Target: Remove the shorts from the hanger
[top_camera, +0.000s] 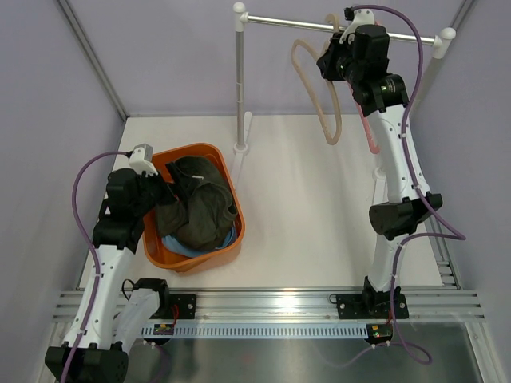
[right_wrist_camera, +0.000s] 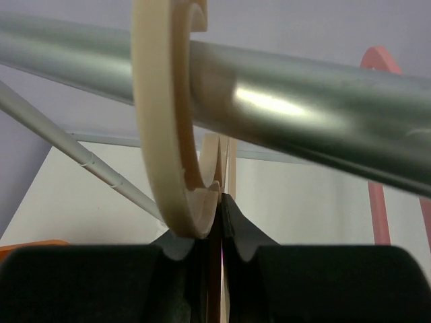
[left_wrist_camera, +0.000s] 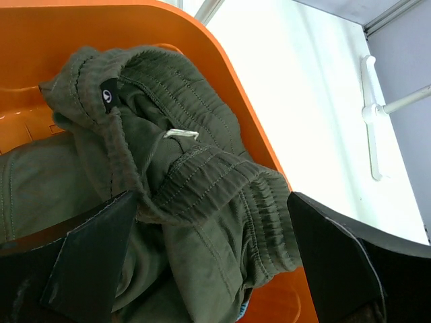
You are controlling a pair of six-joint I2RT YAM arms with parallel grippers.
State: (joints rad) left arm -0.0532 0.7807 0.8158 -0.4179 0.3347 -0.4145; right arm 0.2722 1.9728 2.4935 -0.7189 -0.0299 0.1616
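Observation:
The cream hanger's hook curves over the metal bar, so it is now time to open my right gripper. The hanger would stay hanging on the bar.
The dark olive-green shorts (top_camera: 196,207) lie crumpled in an orange basket (top_camera: 204,150), on top of the light blue shorts (top_camera: 188,247), of which only an edge shows. My left gripper (top_camera: 164,191) hangs open just over the basket's left side. In the left wrist view its jaws (left_wrist_camera: 210,202) straddle the olive waistband (left_wrist_camera: 195,182) without closing on it. My right gripper (top_camera: 331,60) is up at the metal rail (top_camera: 295,22), shut on the neck of a bare cream hanger (top_camera: 315,96). The right wrist view shows the hanger's hook (right_wrist_camera: 158,121) over the rail (right_wrist_camera: 303,121), held in my right gripper (right_wrist_camera: 215,202).
A pink hanger (top_camera: 369,136) hangs on the rail behind my right arm and also shows in the right wrist view (right_wrist_camera: 377,202). The rack's upright post (top_camera: 239,88) stands just behind the basket. Purple walls close in the white table.

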